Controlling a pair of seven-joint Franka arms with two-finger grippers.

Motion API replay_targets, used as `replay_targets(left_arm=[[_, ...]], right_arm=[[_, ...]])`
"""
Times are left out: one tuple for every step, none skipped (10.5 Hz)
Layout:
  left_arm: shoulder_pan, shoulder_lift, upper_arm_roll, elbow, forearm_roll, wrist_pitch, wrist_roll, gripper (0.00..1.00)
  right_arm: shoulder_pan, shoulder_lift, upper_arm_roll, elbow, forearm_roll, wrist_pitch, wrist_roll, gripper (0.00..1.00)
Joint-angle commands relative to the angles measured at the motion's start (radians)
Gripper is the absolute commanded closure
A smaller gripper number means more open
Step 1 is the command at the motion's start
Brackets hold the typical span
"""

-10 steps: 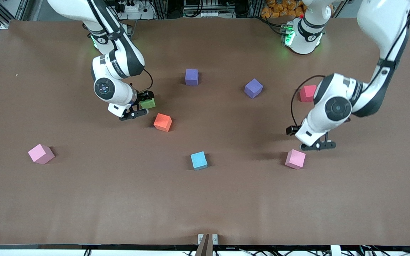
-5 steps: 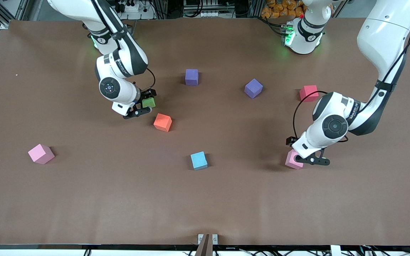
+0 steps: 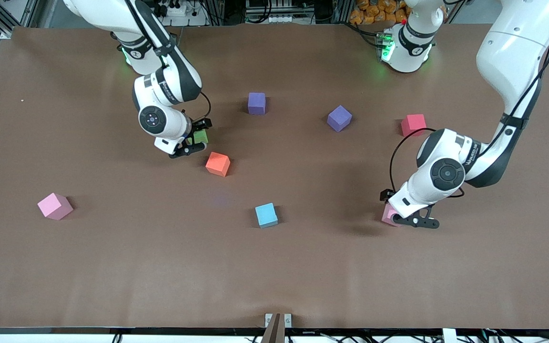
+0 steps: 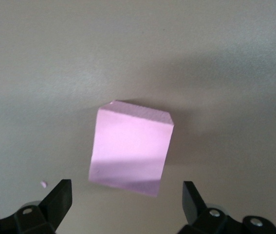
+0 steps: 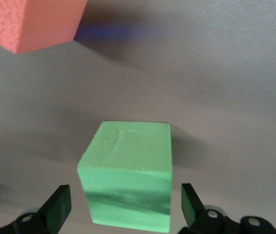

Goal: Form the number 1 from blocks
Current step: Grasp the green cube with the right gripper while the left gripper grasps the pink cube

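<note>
My left gripper grabs the pink block [image 3: 390,214] [image 4: 129,148] by its opposite sides next, to build the number 1.
My right gripper [image 3: 195,138] is open and low over the green block [image 3: 202,136]. In the right wrist view, its fingers [image 5: 60,204] stand apart on either side of the green block [image 5: 128,178]. My left gripper [image 3: 400,210] is open, down at a pink block [image 3: 388,215]. In the left wrist view, the fingertips [image 4: 61,197] just reach the near edge of the pink block [image 4: 130,146] without touching it. An orange block [image 3: 218,164] lies beside the green one.
Two purple blocks [image 3: 257,103] [image 3: 339,118] lie toward the bases. A red block [image 3: 412,125] sits near the left arm's elbow. A light blue block [image 3: 266,215] is mid-table, and a second pink block [image 3: 55,206] lies toward the right arm's end.
My left gripper has come down from beside the pink block onto it. My right gripper has shifted slightly and lowered around the green block. No block has moved.
</note>
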Motion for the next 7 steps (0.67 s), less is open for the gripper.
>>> replay_targets(left_arm=[[0.0,0.03,-0.006,0.028,0.031,0.02,0.059,0.0],[0.005,0.03,-0.004,0.028,0.031,0.02,0.077,0.0],[0.003,0.038,-0.004,0.029,0.029,0.023,0.075,0.0],[0.0,0.046,-0.004,0.031,0.026,0.032,0.075,0.0],[-0.001,0.058,-0.004,0.038,0.028,0.051,0.068,0.0],[-0.001,0.064,-0.003,0.041,0.029,0.064,0.067,0.0],[-0.001,0.07,-0.001,0.041,0.031,0.083,0.067,0.0]], right_arm=[[0.012,0.016,0.001,-0.005,0.027,0.026,-0.004,0.12],[0.012,0.016,0.001,-0.005,0.027,0.026,-0.003,0.27],[0.007,0.017,0.001,-0.005,0.027,0.026,-0.003,0.38],[0.0,0.016,0.0,-0.004,0.03,0.026,-0.001,0.48],[-0.007,0.016,0.0,-0.004,0.031,0.024,-0.001,0.5],[-0.014,0.01,0.0,-0.004,0.031,0.026,0.0,0.5],[-0.017,-0.005,0.0,-0.002,0.041,0.024,0.003,0.48]])
